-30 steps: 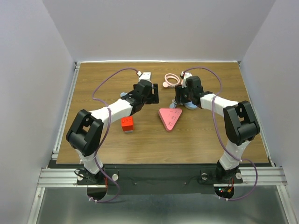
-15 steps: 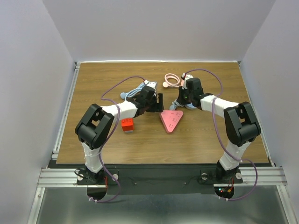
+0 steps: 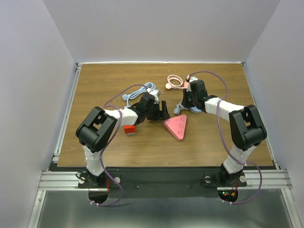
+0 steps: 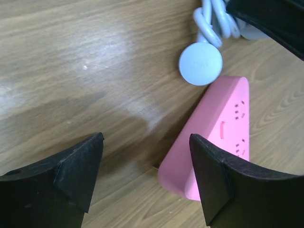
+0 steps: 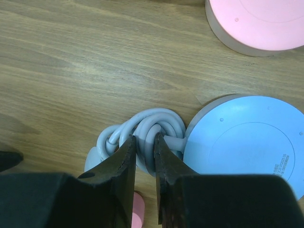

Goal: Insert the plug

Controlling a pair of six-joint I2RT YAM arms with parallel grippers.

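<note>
My left gripper grips the pink triangular power strip by its corner next, which leaves its upward socket holes free for inserting the plug.
The pink triangular power strip lies mid-table, its socket holes facing up. My left gripper is open at the strip's left corner, and its right finger sits against the strip's edge. A small round light-blue plug lies just beyond the strip, joined to a coiled light-blue cable. My right gripper is shut on a loop of that coil, next to a large light-blue disc.
A red block sits beside the left forearm. A second blue cable lies behind the left arm. A pink coiled cable lies behind the right gripper, with a pink disc near it. Walls enclose the table.
My left gripper swung right and nearer, down to the strip's corner. The strip slid nearer and turned. My right gripper closed on the blue cable coil.
</note>
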